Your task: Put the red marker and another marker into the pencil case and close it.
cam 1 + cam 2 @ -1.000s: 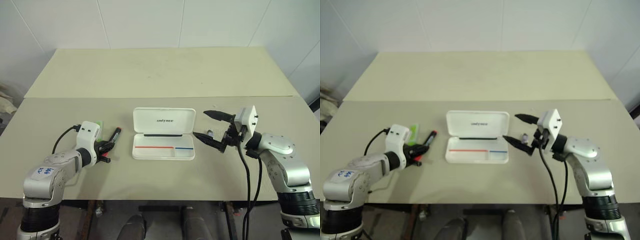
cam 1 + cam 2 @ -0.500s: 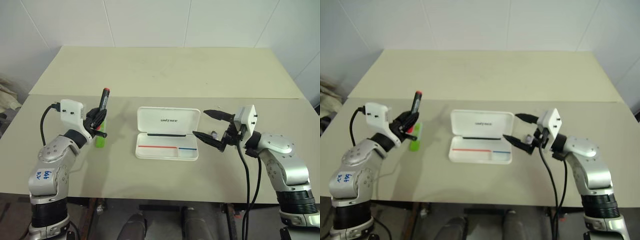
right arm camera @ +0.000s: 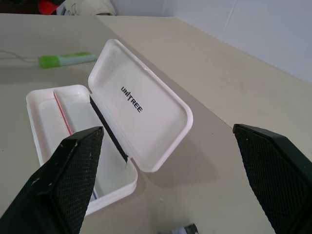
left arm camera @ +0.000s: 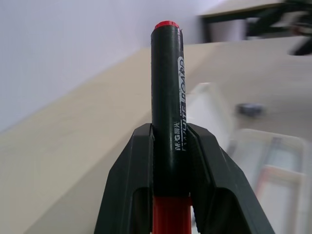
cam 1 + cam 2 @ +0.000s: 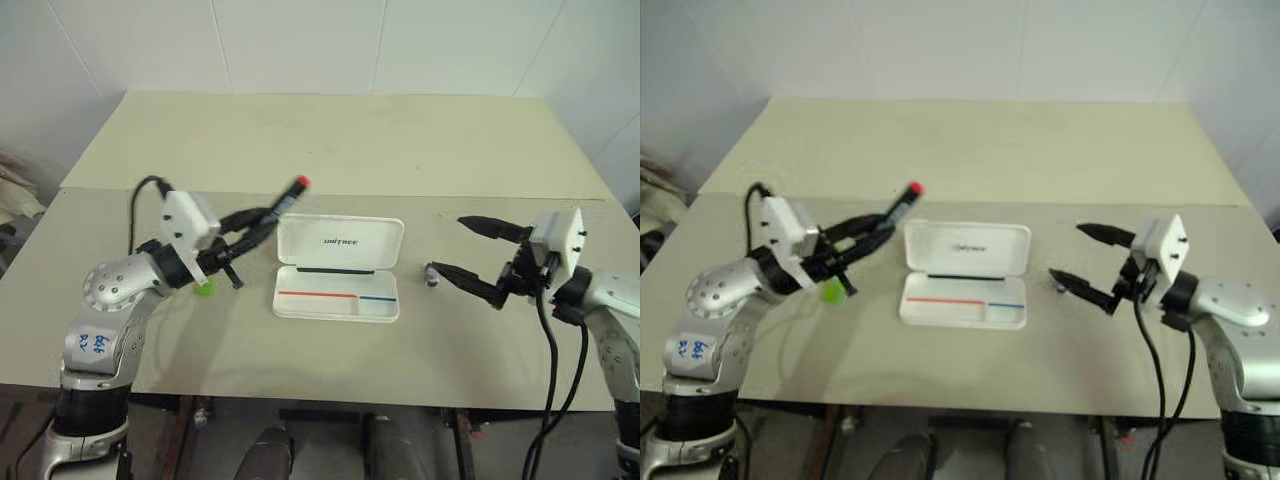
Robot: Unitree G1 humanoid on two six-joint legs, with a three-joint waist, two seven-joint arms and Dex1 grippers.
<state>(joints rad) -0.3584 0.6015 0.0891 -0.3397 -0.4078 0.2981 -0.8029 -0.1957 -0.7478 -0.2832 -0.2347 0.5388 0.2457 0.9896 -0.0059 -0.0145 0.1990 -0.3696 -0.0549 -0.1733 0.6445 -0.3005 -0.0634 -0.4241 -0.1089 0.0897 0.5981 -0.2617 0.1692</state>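
Observation:
My left gripper should lower the red marker about 8 cm and move it about 8 cm across, over the case's tray, before letting go. The marker slants high above and short of the tray, and would miss if released now.
The red marker is off the table, clamped in my left gripper, which is shut on its black barrel. It slants up and right, its red tip just above the left end of the pencil case's lid. The white pencil case lies open mid-table, lid raised at the back, red and blue stripes inside. The light green highlighter lies left of the case, partly hidden behind my left gripper. To the right of the case, my right gripper hangs open and empty.
A small grey object lies on the table between the case and my right gripper. A second pale table adjoins at the back, with a white wall behind it. A black cable hangs from my right wrist.
My left gripper has lifted the red marker off the table and swung it right toward the case, tipping it from upright to slanted. My right gripper has drawn back to the right, still open.

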